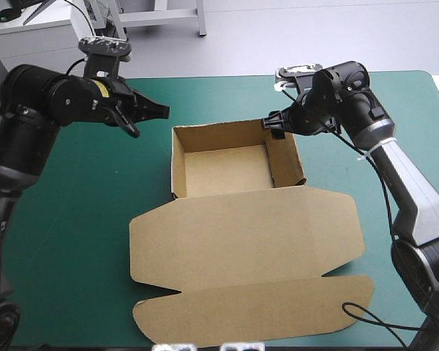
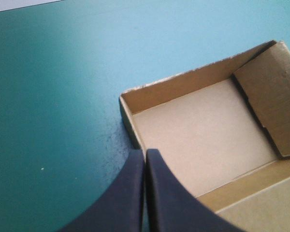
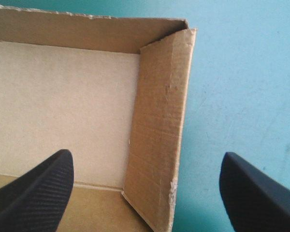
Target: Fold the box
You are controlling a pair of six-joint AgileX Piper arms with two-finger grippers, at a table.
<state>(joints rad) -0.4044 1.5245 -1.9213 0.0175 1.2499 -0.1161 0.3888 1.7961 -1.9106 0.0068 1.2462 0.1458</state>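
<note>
My right gripper is going to grab the brown box next by its upright side [image 1: 284, 159], so the brown box can be moved to the right across the table.
The brown box [image 1: 227, 164] stands mid-table as an open tray, its lid [image 1: 245, 245] lying flat toward the near edge with a long front flap [image 1: 256, 314]. My left gripper [image 1: 159, 111] hovers shut above the cover just off the box's far left corner. In the left wrist view the gripper [image 2: 145, 153] forms one wedge at the box [image 2: 203, 130]'s left wall, short of that corner. My right gripper [image 1: 273, 124] is open at the far right corner. In the right wrist view the gripper [image 3: 145, 154] straddles the box's right wall [image 3: 159, 121], which leans slightly outward.
Teal-green cover [image 1: 73, 219] shows on both sides of the box. The lid's front flap reaches almost to the table's near edge. The table's far edge [image 1: 205, 77] runs close behind both grippers.
</note>
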